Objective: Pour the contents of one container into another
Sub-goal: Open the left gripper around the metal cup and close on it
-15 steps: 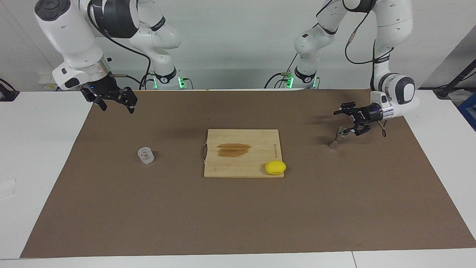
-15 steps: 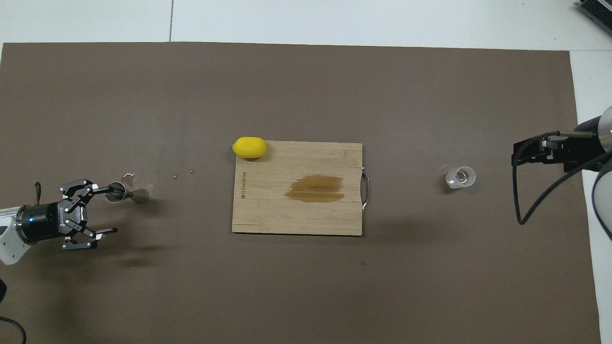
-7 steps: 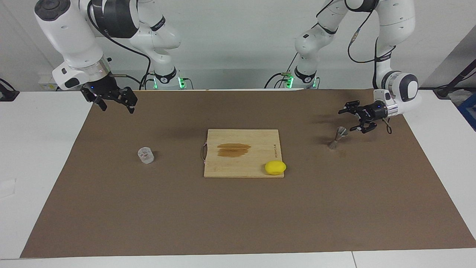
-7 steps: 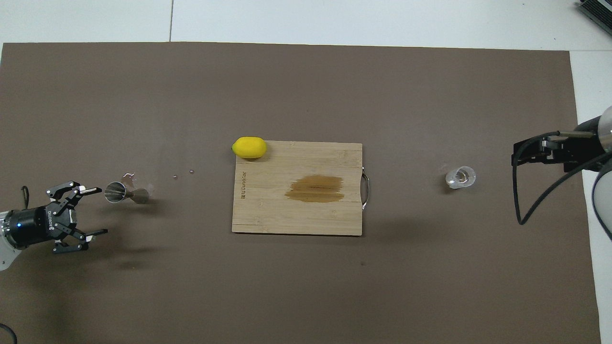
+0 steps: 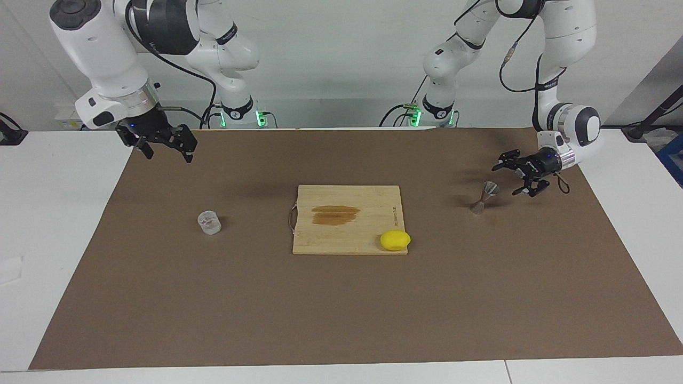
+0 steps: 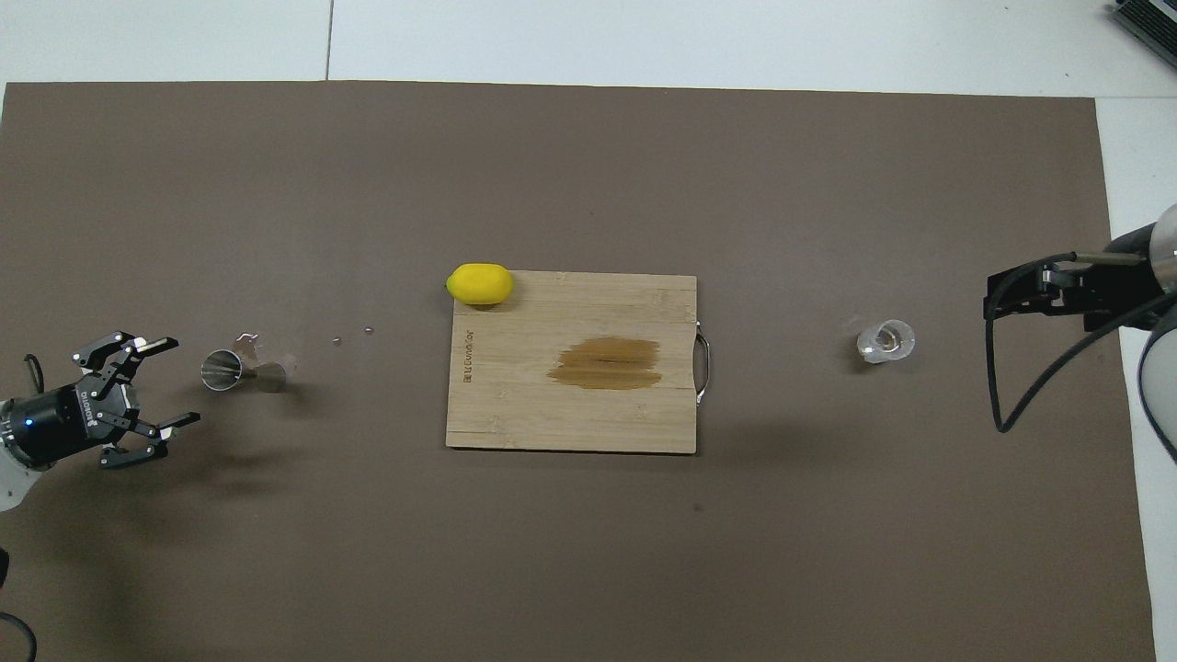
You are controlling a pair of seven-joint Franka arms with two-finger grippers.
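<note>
My left gripper's fingers stop short of the metal jigger's upper cone [image 6: 222,370], so next my left gripper first moves toward the upper cone, then closes on it.
The clear glass cup [image 5: 209,222] [image 6: 886,340] stands on the brown mat toward the right arm's end of the table. Toward the left arm's end, the metal jigger [image 5: 483,198] [image 6: 241,371] stands upright on the mat. My left gripper [image 5: 504,181] [image 6: 179,382] hovers low beside the jigger, a short gap away on the table-end side, open and holding nothing. Raised over the mat's edge at the right arm's end, my right gripper [image 5: 166,152] [image 6: 991,302] is open and empty, well apart from the cup.
A wooden cutting board [image 5: 331,240] [image 6: 570,423] with a dark stain lies mid-table. A yellow lemon [image 5: 395,240] [image 6: 479,283] sits at its corner. Small bits [image 6: 246,338] lie on the mat by the jigger.
My left gripper, still open, has drawn back from the jigger toward the left arm's end of the table. The jigger stays standing. The right arm has not moved.
</note>
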